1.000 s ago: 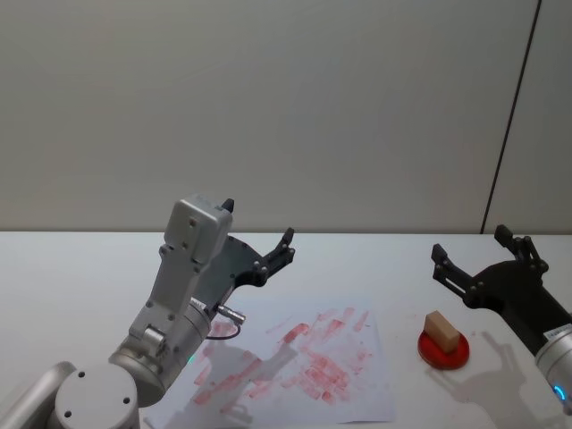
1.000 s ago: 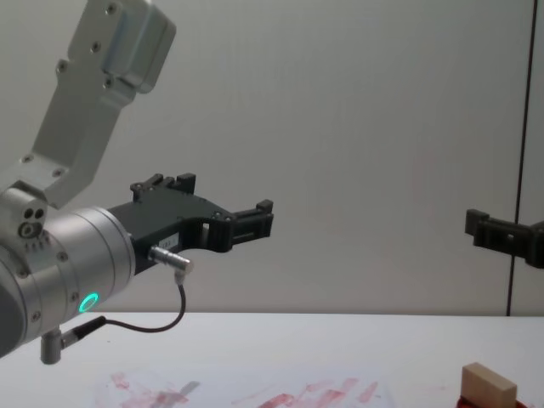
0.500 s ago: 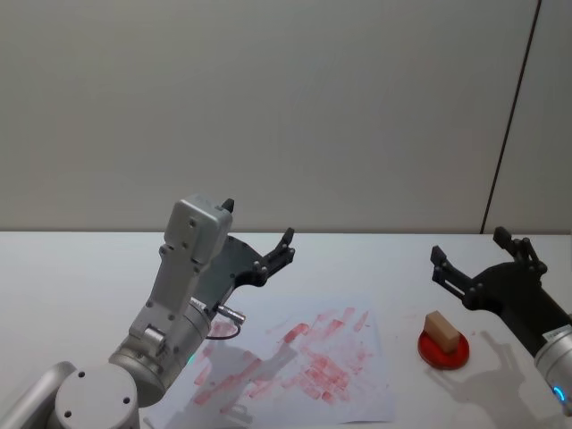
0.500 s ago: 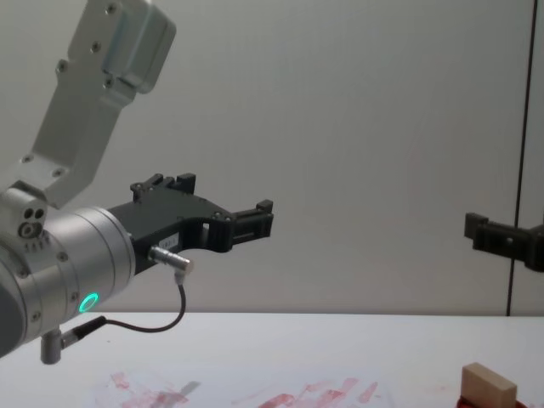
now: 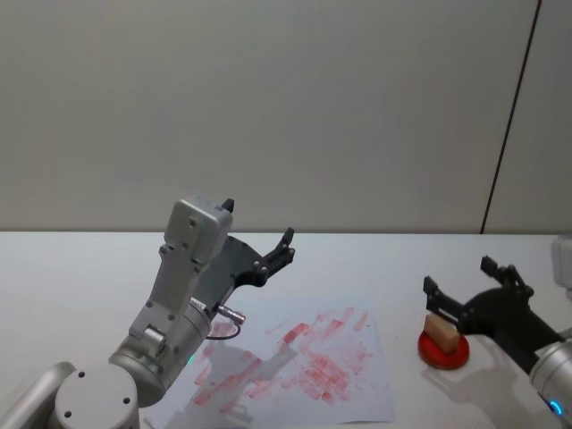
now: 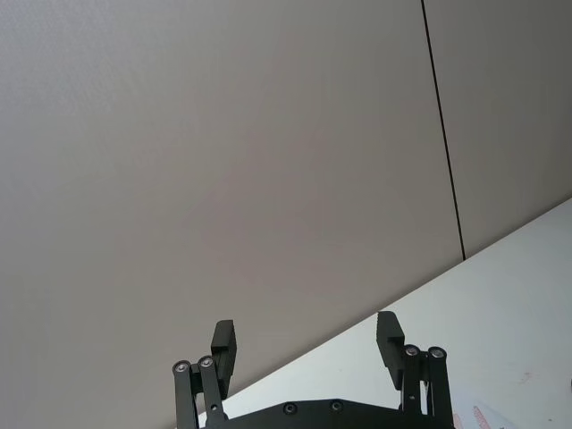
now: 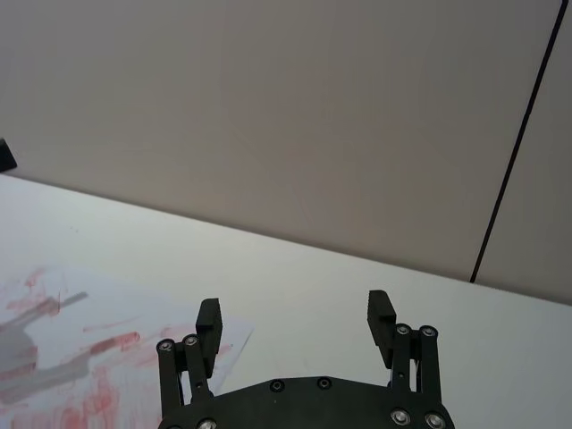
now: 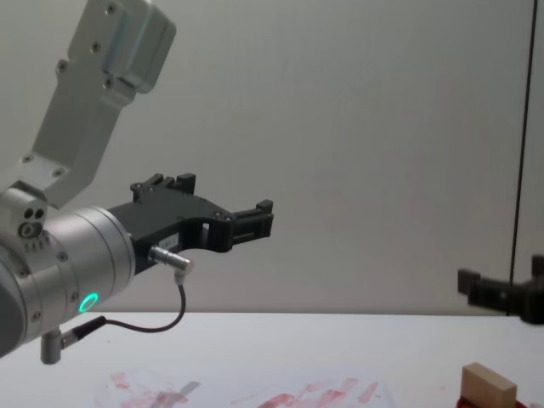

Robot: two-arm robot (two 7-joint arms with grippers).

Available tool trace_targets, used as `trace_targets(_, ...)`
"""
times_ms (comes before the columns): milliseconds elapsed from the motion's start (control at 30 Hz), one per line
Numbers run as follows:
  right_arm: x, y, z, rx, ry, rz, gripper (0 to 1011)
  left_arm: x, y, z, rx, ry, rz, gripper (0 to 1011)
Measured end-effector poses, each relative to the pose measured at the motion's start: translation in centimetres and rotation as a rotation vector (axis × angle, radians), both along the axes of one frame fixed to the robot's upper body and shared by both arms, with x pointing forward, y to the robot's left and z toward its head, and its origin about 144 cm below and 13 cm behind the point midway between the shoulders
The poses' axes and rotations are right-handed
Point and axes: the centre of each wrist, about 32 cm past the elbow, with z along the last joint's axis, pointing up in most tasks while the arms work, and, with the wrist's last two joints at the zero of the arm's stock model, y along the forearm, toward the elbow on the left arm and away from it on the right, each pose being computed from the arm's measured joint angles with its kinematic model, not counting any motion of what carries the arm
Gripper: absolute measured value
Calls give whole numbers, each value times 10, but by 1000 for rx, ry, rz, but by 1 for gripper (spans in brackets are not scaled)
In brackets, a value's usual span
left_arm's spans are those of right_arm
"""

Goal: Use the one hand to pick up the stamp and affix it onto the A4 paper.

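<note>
The stamp's foot is resting on the red ink pad (image 8: 464, 403). My right gripper should therefore take hold of the stamp by its clean upper wooden sides next.
The stamp (image 5: 441, 329), a small pale wooden block, stands on a flat round red ink pad (image 5: 447, 352) at the right of the table; it also shows low down as the stamp (image 8: 489, 384). My right gripper (image 5: 458, 278) hangs open just above it, not touching, and appears again from its own wrist. The A4 paper (image 5: 308, 368), white with many red smears, lies at the table's middle. My left gripper (image 5: 273, 253) is held open in the air above the paper's far left corner.
The white table (image 5: 80, 268) runs back to a plain grey wall with a dark vertical seam (image 5: 509, 125). The left arm's grey body (image 8: 76, 255) bulks large on the left. Bare tabletop lies between the paper and the ink pad.
My right gripper has come down and shifted a little left, closer over the stamp. The left arm, stamp and paper have not moved.
</note>
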Motion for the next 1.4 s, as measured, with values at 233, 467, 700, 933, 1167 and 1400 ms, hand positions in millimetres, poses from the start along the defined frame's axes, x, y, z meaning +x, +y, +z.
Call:
trace_targets(233, 3, -5, -10, -21, 54, 23, 1001, 0, 0, 0, 0, 0, 0, 1002)
trace_targets(467, 7, -8, -20, -46, 94, 38, 1001, 0, 0, 0, 0, 0, 0, 1002)
trace_targets(700, 11, -8, -29, -69, 130, 49, 1001, 0, 0, 0, 0, 0, 0, 1003)
trace_targets(933, 15, -7, -36, -86, 156, 53, 1001, 0, 0, 0, 0, 0, 0, 1002)
trace_targets(1167, 19, -6, -42, -94, 177, 55, 997, 0, 0, 0, 0, 0, 0, 1002)
trace_targets(1400, 22, -5, -47, -101, 195, 59, 843, 0, 0, 0, 0, 0, 0, 1002)
